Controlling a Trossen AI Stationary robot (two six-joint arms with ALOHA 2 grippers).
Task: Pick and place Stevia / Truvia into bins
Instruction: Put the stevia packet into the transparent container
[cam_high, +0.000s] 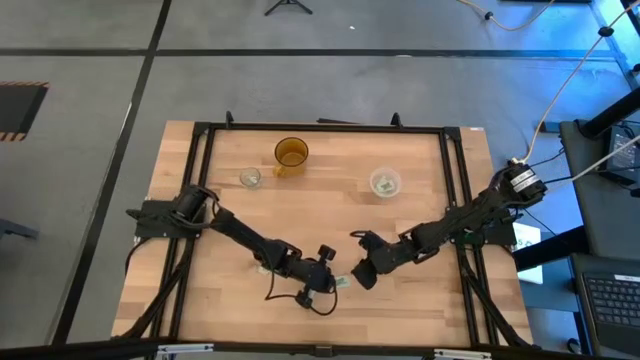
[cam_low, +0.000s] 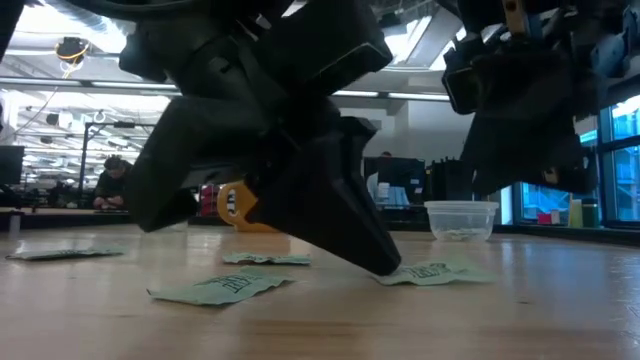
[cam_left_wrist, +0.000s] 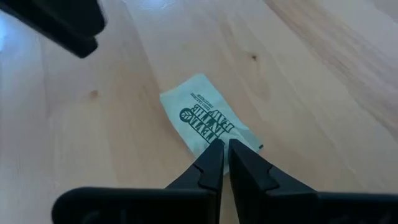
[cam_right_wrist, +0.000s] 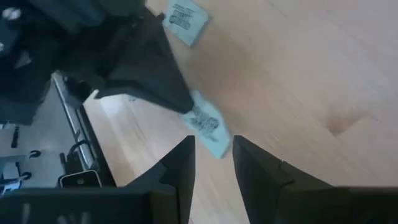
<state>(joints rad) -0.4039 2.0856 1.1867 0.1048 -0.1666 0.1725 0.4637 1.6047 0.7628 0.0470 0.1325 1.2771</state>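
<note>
I will bring the Stevia packet to the wider clear plastic cup (cam_high: 385, 182), so next I will pinch the Stevia packet's loose end (cam_high: 347, 281) with my right gripper.
A white Stevia packet (cam_left_wrist: 202, 115) with green print lies flat on the wooden table, near the middle of its front half. My left gripper (cam_left_wrist: 225, 149) is shut on the packet's end. My right gripper (cam_right_wrist: 214, 155) hovers open just right of that packet (cam_right_wrist: 208, 127), touching nothing. The low view shows more packets flat on the wood (cam_low: 220, 288), (cam_low: 265, 259), (cam_low: 65, 253). The bins stand at the back: a small glass cup (cam_high: 249, 178) and a wider clear plastic cup (cam_high: 385, 182). My left gripper pinches the packet's end nearest to it (cam_left_wrist: 214, 138) between its two fingertips (cam_left_wrist: 211, 163). The fingers slant down from the table's left side. The rest of the packet (cam_low: 435, 272) lies flat on the table.
An amber-brown cup (cam_high: 291, 153) stands between the two bins at the back. A black frame (cam_high: 320, 128) runs around the tabletop. The two grippers are close together, with bare wood toward the bins.
</note>
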